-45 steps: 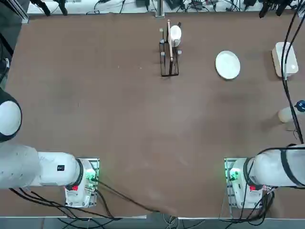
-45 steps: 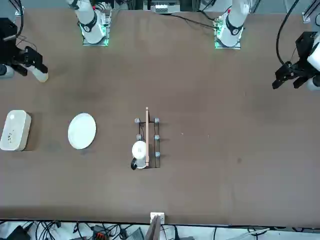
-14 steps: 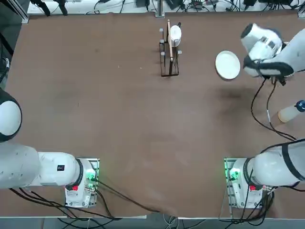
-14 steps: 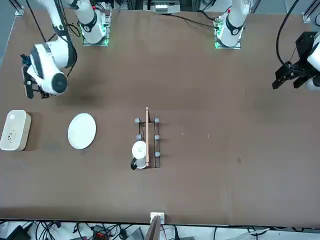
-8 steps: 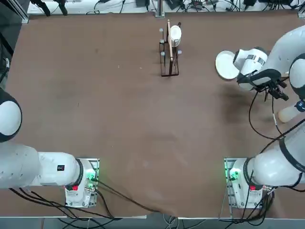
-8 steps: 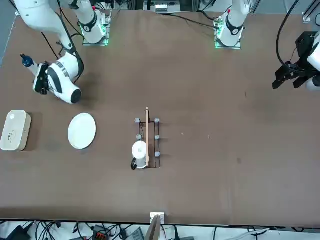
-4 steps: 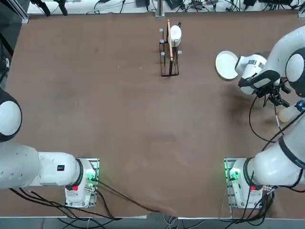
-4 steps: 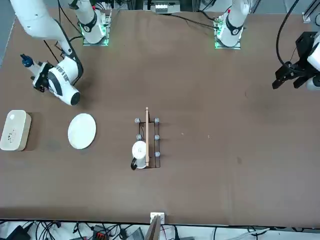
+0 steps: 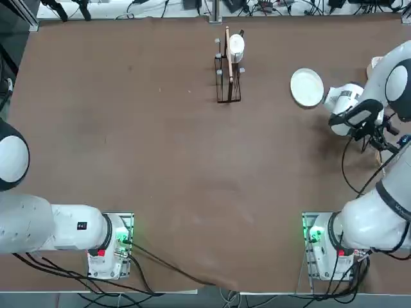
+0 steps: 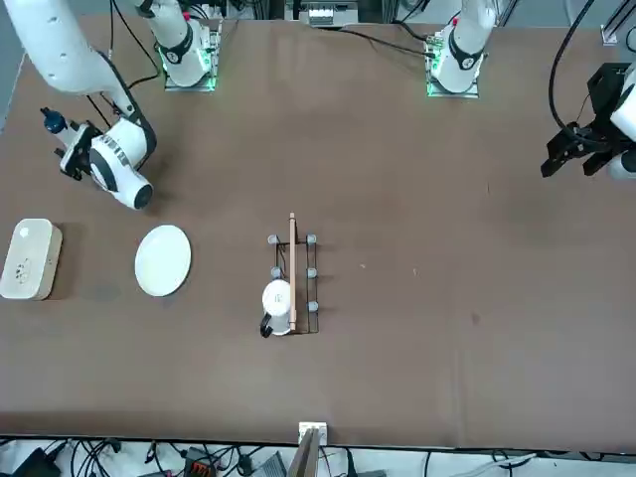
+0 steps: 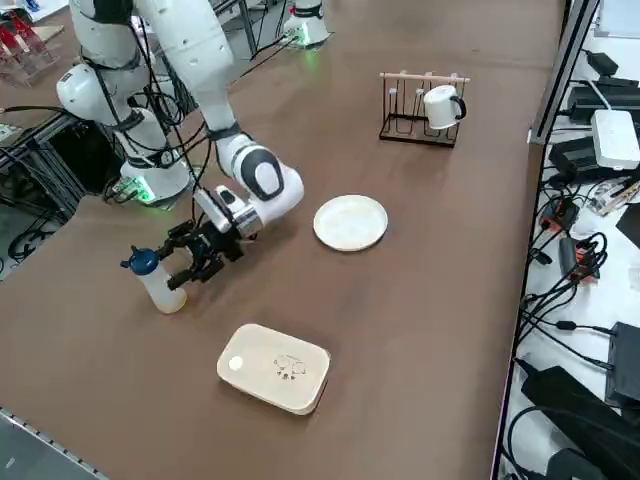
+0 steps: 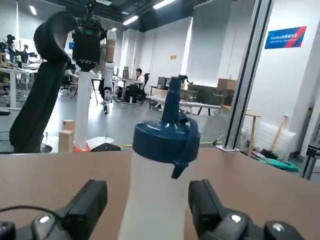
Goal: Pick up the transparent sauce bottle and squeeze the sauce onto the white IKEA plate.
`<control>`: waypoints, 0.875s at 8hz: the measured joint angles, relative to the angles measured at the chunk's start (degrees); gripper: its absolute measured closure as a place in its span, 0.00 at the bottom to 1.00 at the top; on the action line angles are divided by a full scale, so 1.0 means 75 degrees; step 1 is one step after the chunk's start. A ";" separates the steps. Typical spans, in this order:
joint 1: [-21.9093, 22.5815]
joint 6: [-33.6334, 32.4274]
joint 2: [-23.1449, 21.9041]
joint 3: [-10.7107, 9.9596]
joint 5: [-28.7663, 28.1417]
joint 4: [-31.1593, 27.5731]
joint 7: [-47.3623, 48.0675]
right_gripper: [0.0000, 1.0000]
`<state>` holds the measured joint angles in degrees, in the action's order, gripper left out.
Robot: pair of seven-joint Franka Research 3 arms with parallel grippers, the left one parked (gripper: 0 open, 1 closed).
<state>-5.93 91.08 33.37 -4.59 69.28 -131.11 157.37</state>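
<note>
I need to squeeze the sauce onto the white IKEA plate, so my right gripper needs to grab the transparent sauce bottle by its pale cloudy body (image 12: pixel 156 202) next.
The transparent sauce bottle (image 11: pixel 162 287) stands upright near the table's right edge, a pale cloudy body under a blue tip (image 10: pixel 52 121). My right gripper (image 11: pixel 193 262) is low, level with the bottle and open. In the wrist view the bottle (image 12: pixel 161 165) fills the gap between the two fingers (image 12: pixel 86 204), neither visibly pressing it. The white IKEA plate (image 11: pixel 351 222) lies flat and bare a short way off, towards the table's middle; it also shows from overhead (image 9: pixel 306 87) and from the front (image 10: pixel 163 260).
A rounded-rectangular white block (image 11: pixel 275 367) lies near the bottle, at the table's far right side (image 10: pixel 28 259). A black wire rack (image 9: pixel 227 67) holding a white cup and a wooden rod stands beyond the plate. Cables trail from my right arm.
My right arm has swung inwards from the table's right edge and come down to the bottle, ending with its fingers on either side of it. The bottle and plate have not moved.
</note>
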 joint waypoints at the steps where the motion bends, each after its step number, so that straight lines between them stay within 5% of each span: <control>1: -0.0065 -0.0001 0.0086 0.0000 0.0001 0.0007 0.0025 0.00; 7: -0.0491 -0.0080 0.0204 -0.0012 0.0052 -0.0070 0.0139 0.02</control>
<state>-9.61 90.48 34.89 -4.68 69.67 -131.63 158.41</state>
